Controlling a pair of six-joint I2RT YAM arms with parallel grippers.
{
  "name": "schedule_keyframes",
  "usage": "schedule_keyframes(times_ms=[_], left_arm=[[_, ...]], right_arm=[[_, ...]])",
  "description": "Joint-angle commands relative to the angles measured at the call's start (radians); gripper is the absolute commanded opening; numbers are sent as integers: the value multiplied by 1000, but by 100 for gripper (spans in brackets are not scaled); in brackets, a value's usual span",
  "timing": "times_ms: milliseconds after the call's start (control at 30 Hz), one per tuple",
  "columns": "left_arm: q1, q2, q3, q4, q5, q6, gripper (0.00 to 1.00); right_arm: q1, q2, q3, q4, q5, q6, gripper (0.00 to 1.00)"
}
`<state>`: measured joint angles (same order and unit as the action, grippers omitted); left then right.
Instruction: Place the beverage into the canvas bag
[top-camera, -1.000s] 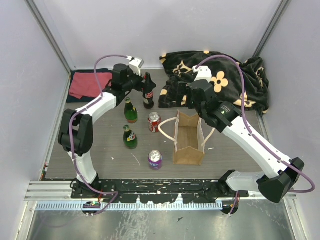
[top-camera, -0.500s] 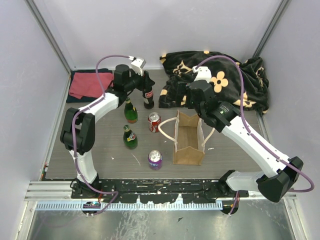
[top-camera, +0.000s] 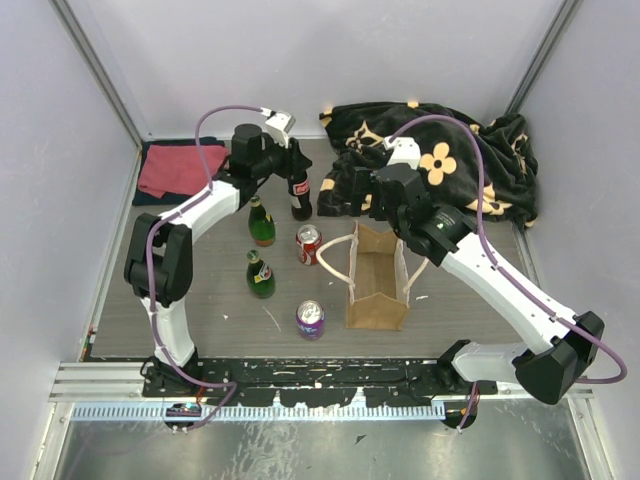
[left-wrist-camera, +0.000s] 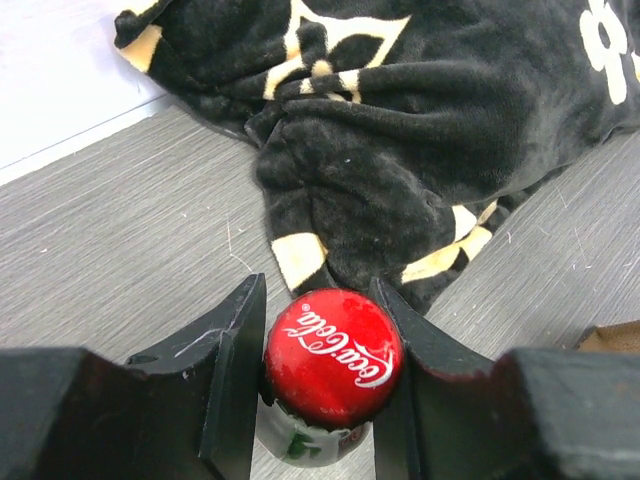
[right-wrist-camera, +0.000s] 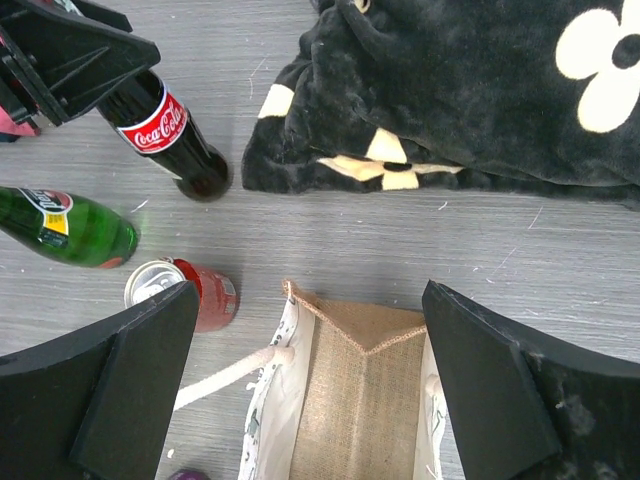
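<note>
I have my left gripper's fingers closed around the neck just under the red cap, so the cola bottle would rise if I lifted it now.
The beverage, a dark cola bottle with a red cap, stands upright at the back of the table, left of the blanket. My left gripper is shut on its neck just under the cap, one finger on each side. The bottle also shows in the right wrist view with the left fingers above it. The canvas bag stands open-topped in the middle, with cream rope handles. My right gripper hovers open over the bag's far end, holding nothing.
Two green bottles, a red can and a purple can stand left of the bag. A black flowered blanket lies at the back right, a pink cloth at the back left.
My left gripper has closed from wide open onto the cola bottle's neck and shifted slightly right with it. The right arm has barely moved.
</note>
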<state>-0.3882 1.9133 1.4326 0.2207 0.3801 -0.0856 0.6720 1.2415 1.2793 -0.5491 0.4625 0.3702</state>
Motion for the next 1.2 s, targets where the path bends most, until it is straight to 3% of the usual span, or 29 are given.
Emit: schedule_keyframes(times_ms=[0, 567, 933, 1033, 1167], left_arm=[[-10, 6, 110, -12, -7, -3, 0], [-78, 10, 412, -164, -2, 116, 0], [-154, -151, 445, -292, 91, 89, 0], [-171, -185, 469, -321, 123, 46, 0], [-197, -216, 502, -340, 154, -12, 0]], right_arm=[[-3, -31, -4, 54, 15, 16, 100], [-4, -73, -41, 69, 48, 39, 100], [-25, -139, 13, 3, 327, 0, 100], [-106, -163, 5, -8, 238, -13, 100], [-292, -195, -34, -9, -7, -29, 100]])
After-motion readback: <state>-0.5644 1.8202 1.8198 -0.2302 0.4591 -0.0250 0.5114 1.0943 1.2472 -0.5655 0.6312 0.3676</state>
